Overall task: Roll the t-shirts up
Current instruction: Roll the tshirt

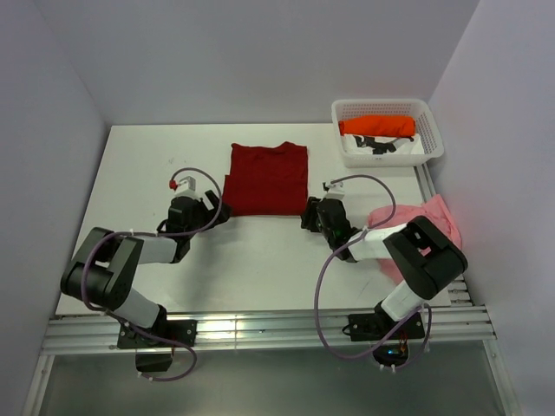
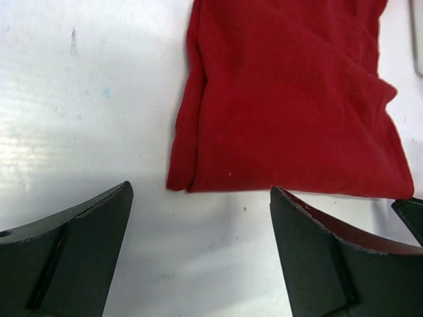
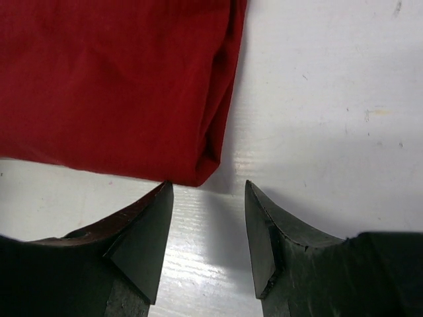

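My right gripper is beside the dark red t-shirt's near corner [image 1: 303, 212] [image 3: 198, 177] and should grab it next, to turn the t-shirt's near edge over and roll it.
The dark red t-shirt [image 1: 267, 178] lies folded flat in a rectangle at the middle of the white table. My left gripper [image 1: 215, 211] is open and empty just short of its near left corner [image 2: 182, 181]. My right gripper [image 1: 310, 213] is open and empty at its near right corner [image 3: 201, 172], low over the table. The pink t-shirt [image 1: 416, 224] lies crumpled at the right edge beside my right arm. The bright orange-red t-shirt [image 1: 377, 126] lies in the basket.
A white mesh basket [image 1: 388, 154] stands at the far right corner with the orange-red shirt and some dark and white items in it. Grey walls close the table on three sides. A metal rail [image 1: 260, 329] runs along the near edge.
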`<state>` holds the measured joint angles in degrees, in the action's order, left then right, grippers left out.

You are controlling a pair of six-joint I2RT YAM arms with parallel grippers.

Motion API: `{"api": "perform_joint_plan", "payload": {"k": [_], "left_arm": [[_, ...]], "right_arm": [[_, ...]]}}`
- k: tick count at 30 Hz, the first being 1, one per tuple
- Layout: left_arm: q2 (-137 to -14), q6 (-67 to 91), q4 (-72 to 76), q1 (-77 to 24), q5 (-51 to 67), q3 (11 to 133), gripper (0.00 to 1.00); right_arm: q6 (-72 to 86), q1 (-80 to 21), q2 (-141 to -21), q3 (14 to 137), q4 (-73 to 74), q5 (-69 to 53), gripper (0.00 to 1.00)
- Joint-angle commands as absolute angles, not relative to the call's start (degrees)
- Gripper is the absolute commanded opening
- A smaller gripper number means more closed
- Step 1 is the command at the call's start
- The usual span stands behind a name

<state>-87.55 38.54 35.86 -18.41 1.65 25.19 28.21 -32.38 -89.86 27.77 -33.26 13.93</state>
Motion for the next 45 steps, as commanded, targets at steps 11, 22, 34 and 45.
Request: {"api": "perform_joint_plan", "payload": {"k": [11,22,34,45], "left_arm": [[-95.1,35.8,46.8,-18.5,5.4,27.3,0.90],[-97.7,35.2,47.3,-18.4,8.1,27.8,0.79],[-97.3,36.6,53.6,-18.4,9.8,22.1,0.74],[-99.7,35.9,51.6,-18.4,10.1,25.4,0.63]], "right_arm": [[23.5,-32.9,-96.9,32.7,-41.3,13.2,0.36],[24.3,-32.9,-96.3,32.6,-40.0,15.4,0.00],[25.8,-32.8,-96.5,33.7,-38.0,15.6,0.00],[25.7,-32.4,-96.5,33.7,-38.1,14.2,0.00]]}}
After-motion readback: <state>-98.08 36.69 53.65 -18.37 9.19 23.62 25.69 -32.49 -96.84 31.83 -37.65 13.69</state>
